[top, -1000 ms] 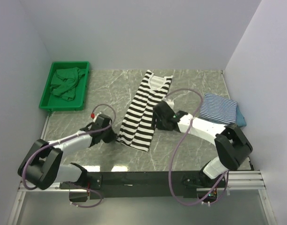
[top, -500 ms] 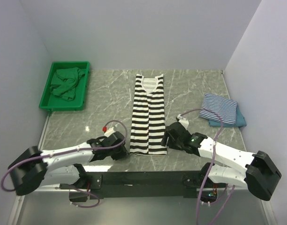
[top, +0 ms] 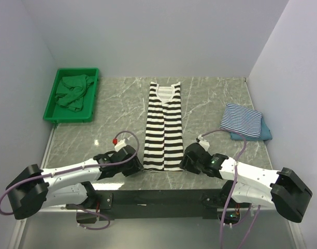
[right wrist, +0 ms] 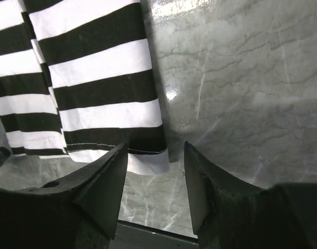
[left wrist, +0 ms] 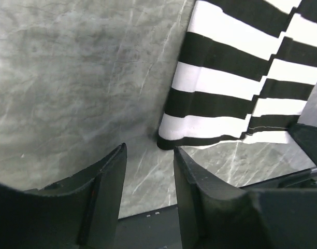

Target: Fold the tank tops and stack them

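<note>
The wide black-and-white striped tank top needs its hem folded toward the straps. My left gripper should grab it by its near hem corner [top: 145, 169] [left wrist: 167, 142] next.
The wide black-and-white striped tank top [top: 163, 129] lies flat and straight on the table's middle, straps far, hem near. My left gripper [top: 133, 165] sits at the hem's left corner [left wrist: 166, 141], open, with only table between its fingers [left wrist: 109, 179]. My right gripper [top: 185, 163] sits at the hem's right corner [right wrist: 150, 158], also open and holding nothing. At the right, the thin blue-and-white striped tank top [top: 242, 119] rests folded on the teal-blue one [top: 265, 135].
A green tray [top: 91, 96] holding crumpled green cloth [top: 71, 92] stands at the far left. The black front rail [top: 158, 198] runs close behind both grippers. White walls close the table on three sides.
The striped tank top went from slanted to straight, its hem drawn toward the front edge. Both arms came back near the rail. The left jaws opened off the hem corner.
</note>
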`<state>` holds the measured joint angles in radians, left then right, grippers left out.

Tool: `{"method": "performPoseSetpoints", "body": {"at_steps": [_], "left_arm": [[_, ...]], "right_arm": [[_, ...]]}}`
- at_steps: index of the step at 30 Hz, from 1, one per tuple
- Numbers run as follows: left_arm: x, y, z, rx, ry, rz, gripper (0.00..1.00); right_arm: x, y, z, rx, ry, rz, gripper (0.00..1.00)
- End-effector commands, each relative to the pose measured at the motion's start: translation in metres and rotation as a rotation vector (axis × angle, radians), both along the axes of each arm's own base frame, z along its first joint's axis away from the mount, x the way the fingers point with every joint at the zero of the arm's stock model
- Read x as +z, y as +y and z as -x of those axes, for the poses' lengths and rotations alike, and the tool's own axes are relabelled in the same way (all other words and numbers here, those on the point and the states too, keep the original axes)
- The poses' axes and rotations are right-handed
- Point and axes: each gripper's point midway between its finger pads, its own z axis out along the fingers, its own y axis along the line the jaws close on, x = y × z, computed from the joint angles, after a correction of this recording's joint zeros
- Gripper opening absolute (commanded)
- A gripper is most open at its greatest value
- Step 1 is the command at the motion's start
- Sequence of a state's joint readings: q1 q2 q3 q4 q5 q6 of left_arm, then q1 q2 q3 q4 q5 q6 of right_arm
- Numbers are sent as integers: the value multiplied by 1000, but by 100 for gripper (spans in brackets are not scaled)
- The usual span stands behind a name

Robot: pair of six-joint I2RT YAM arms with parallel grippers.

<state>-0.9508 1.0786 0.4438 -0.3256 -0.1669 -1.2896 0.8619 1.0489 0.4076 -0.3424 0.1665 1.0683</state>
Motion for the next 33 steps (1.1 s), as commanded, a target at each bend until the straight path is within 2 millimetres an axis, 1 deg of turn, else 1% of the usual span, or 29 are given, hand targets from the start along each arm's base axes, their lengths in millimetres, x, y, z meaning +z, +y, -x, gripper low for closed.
{"method": "performPoseSetpoints", "body": {"at_steps": [1, 6, 11, 15, 16, 18, 19, 20, 21, 23, 24, 26, 27, 28, 29, 30, 31, 32, 33], "left_arm": [[3, -14, -6, -44, -47, 43, 48], [-12, -10, -8, -43, -38, 0, 47], [-27, -5, -4, -34, 6, -45, 43], [-38, 2, 0, -26, 38, -89, 37], [-39, 2, 1, -30, 41, -95, 32], [-43, 1, 3, -44, 54, -100, 26], [-44, 1, 3, -46, 58, -103, 20], [-44, 1, 4, -52, 57, -107, 17], [-44, 2, 5, -58, 60, -113, 11], [-40, 0, 6, -75, 53, -109, 5], [-39, -1, 8, -86, 50, -111, 1], [-35, 0, 14, -94, 53, -119, 0], [-33, 0, 18, -98, 56, -121, 1], [-34, 1, 27, -118, 65, -138, 1], [-30, -1, 32, -114, 69, -121, 1], [-29, -2, 37, -117, 76, -115, 1], [-26, -5, 47, -142, 80, -114, 1], [-22, -5, 53, -129, 93, -107, 0], [-20, -5, 60, -138, 98, -111, 1]], "right_arm": [[-8, 0, 5, -31, 18, -17, 54], [-14, -1, 11, -30, 38, -8, 48], [-21, -6, 20, -34, 63, 1, 44], [-25, -9, 24, -34, 72, 5, 42], [-26, -10, 24, -31, 71, 10, 41], [-26, -8, 25, -22, 71, 5, 36], [-26, -8, 24, -14, 72, 11, 33], [-26, -7, 24, -10, 73, 16, 22], [-27, -8, 24, -5, 76, 26, 16], [-25, -7, 23, 11, 67, 47, 3], [-25, -10, 26, 19, 74, 66, 3], [-21, -9, 27, 30, 70, 77, 0], [-20, -10, 33, 46, 74, 93, 0], [-16, -7, 34, 54, 64, 84, 0], [-14, -6, 38, 56, 69, 79, 0], [-14, -7, 45, 74, 77, 94, 0], [-8, -3, 49, 69, 74, 71, 0], [-6, -2, 53, 72, 75, 68, 0], [-6, -7, 60, 75, 88, 87, 0]]}}
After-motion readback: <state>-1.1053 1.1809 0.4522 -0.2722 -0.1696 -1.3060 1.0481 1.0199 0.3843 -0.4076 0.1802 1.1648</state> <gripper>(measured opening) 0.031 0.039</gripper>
